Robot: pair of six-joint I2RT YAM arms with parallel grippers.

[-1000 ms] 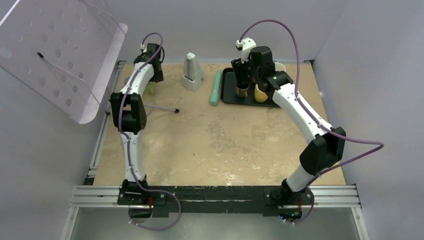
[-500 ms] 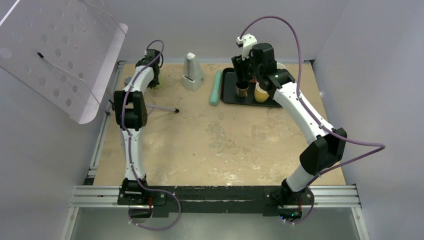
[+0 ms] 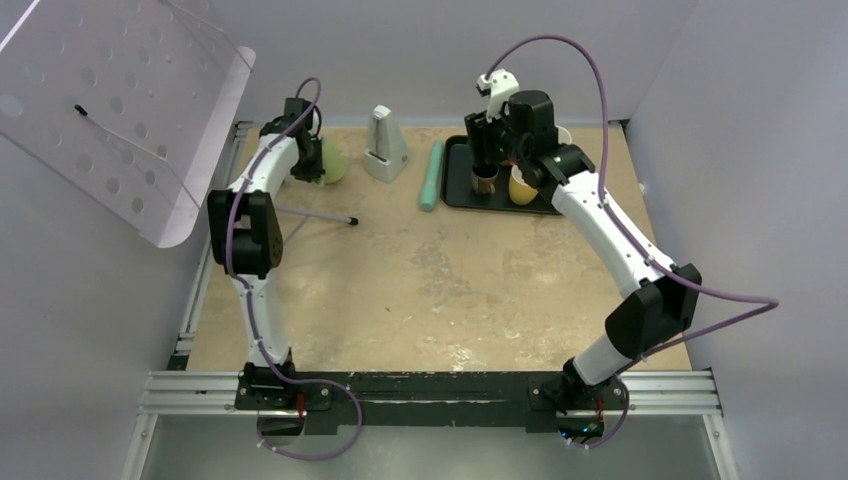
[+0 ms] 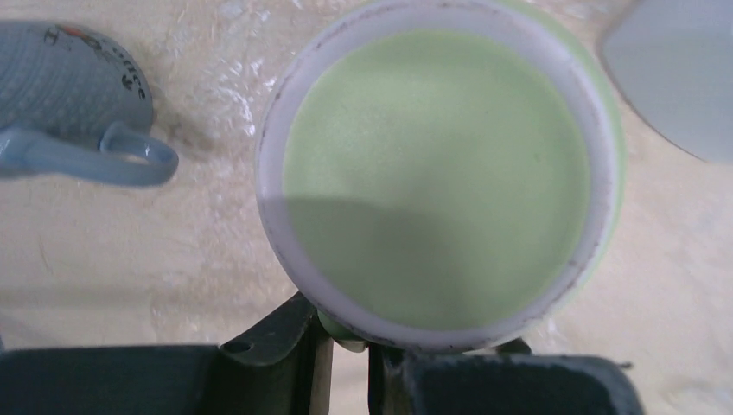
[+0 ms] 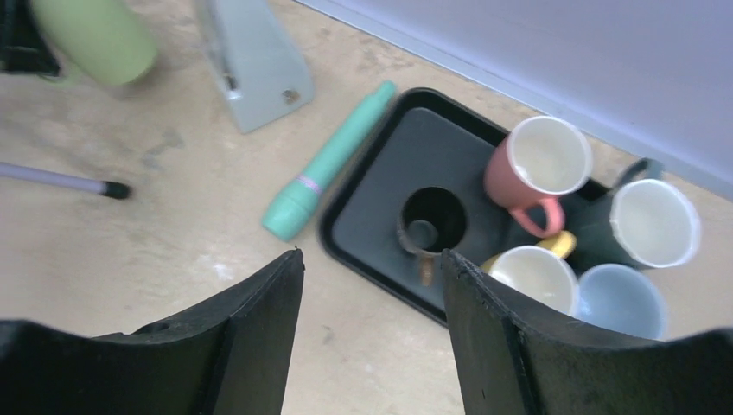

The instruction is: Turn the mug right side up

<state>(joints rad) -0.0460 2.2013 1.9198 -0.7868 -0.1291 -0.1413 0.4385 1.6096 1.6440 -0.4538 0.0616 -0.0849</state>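
The robot's right hand should next grab the mug by its green side, at the end away from the mug's white-ringed side. The mug can then be set upright.
In the left wrist view the green mug fills the frame, showing a flat round green face ringed in white. My left gripper is shut on a green bit of the mug, its handle, just below that ring. From above, the mug is upside down at the far left of the table, with the left gripper beside it. The right wrist view shows the mug's green side at its top left. My right gripper is open and holds nothing. It hangs over the tray's left edge.
A black tray at the back holds several upright mugs, among them a dark brown one. A teal cylinder, a grey wedge and a thin rod lie nearby. A grey mug sits left of the green one. A clear perforated panel stands at the far left.
My left gripper has shut on the green mug's handle. The mug has swung out to the right and is still upside down. The right gripper has risen slightly and is still open.
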